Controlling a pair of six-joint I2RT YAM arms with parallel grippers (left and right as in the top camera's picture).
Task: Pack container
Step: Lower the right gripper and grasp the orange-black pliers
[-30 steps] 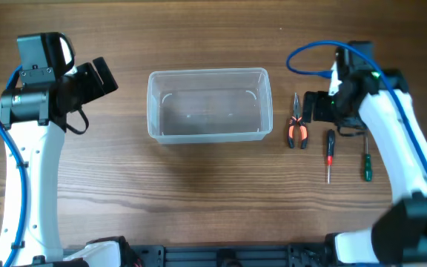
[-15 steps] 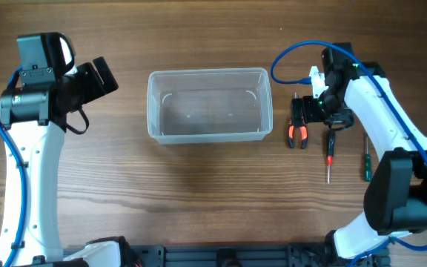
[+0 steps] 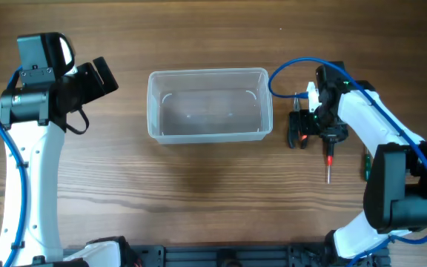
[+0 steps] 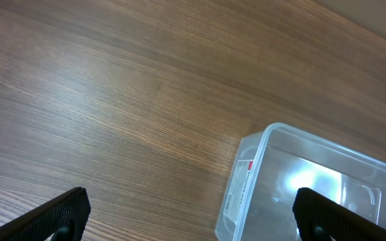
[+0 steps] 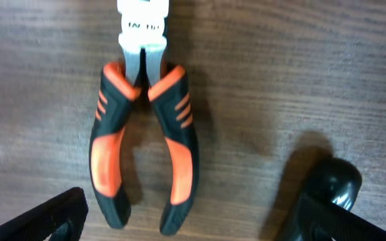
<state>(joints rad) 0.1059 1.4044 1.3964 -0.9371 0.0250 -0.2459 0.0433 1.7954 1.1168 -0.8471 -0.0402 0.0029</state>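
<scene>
The gripper's fingers hang above the pliers' handles, one covering the screwdriver butt (image 5: pixel 342 177), so my right gripper lowers, and only then closes on the pliers.
The container (image 3: pixel 154 104) is a clear, empty plastic tub in the middle of the table; its near corner also shows in the left wrist view as the container (image 4: pixel 263 142). My left gripper (image 3: pixel 108 76) hangs open to the left of it, above bare wood, and the left gripper (image 4: pixel 189 217) holds nothing. My right gripper (image 3: pixel 302 127) is open right of the tub, directly over orange-and-black pliers (image 5: pixel 107 150). The right gripper (image 5: pixel 193 221) has its fingers on either side of the handle ends, apart from them.
A red-handled screwdriver (image 3: pixel 329 159) lies just right of the pliers; its black butt end (image 5: pixel 330 181) sits close to my right finger. A green screwdriver (image 3: pixel 365 165) lies further right, partly under the arm. A blue cable (image 3: pixel 288 68) loops above the right wrist.
My right gripper has moved down toward the pliers. The left arm and the container have not moved.
</scene>
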